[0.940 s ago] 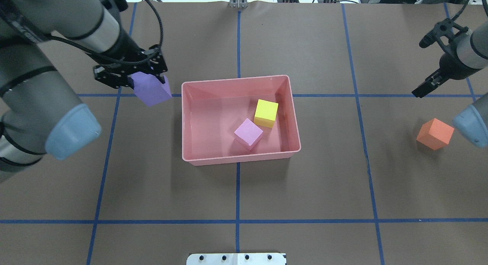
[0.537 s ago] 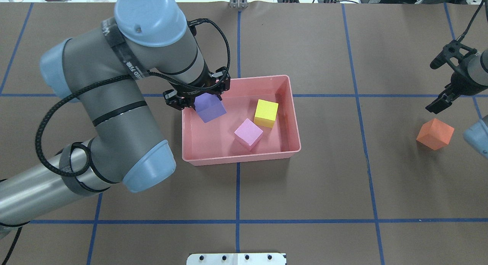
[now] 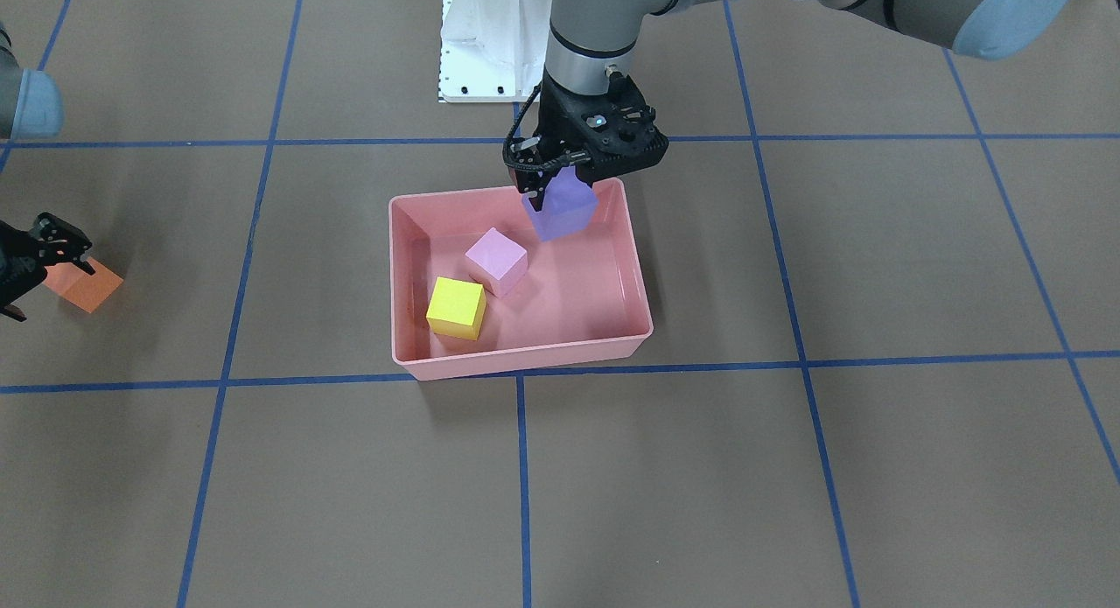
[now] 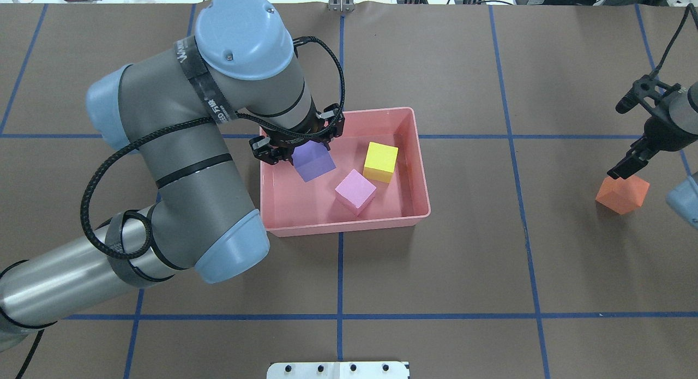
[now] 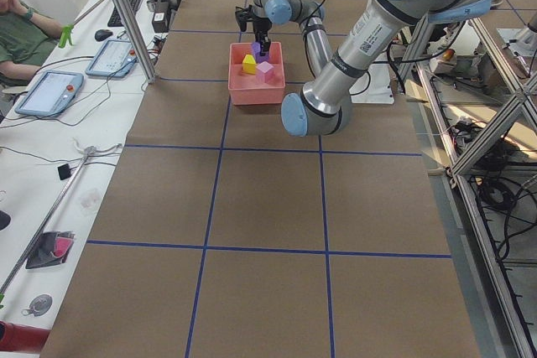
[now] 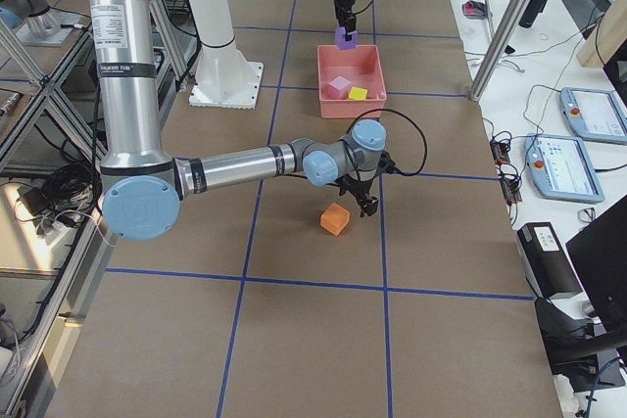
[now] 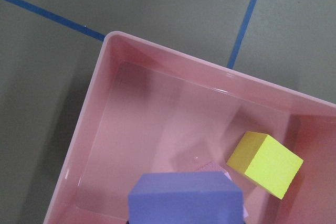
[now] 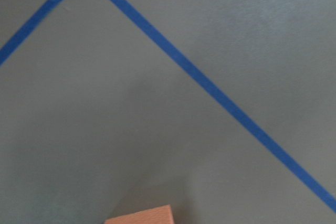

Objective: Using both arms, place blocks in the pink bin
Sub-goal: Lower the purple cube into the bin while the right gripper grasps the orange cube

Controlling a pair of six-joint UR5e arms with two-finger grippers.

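Observation:
My right gripper will next take hold of the orange block by its opposite sides, so that it can drop it into the pink bin point(image 3: 567, 298) with the others.
My left gripper point(image 4: 297, 145) is shut on the purple block point(image 4: 313, 162) and holds it above the near-left part of the pink bin point(image 4: 349, 229); the block also shows in the left wrist view point(image 7: 186, 203). The yellow block point(image 4: 380, 161) and the pale pink block point(image 4: 355, 191) lie inside the bin. The orange block point(image 4: 623, 192) sits on the table far to the right. My right gripper point(image 4: 627, 166) is open just above the orange block's far-left edge, and only that block's top edge shows in the right wrist view point(image 8: 142, 217).
Blue tape lines point(image 4: 341, 270) cross the brown table. The robot's white base plate point(image 4: 338, 370) sits at the near edge. Tablets and cables point(image 6: 588, 115) lie on side benches beyond the table.
My left arm has carried the purple block rightward, from outside the bin's left wall to over its interior. My right gripper has dropped toward the orange block.

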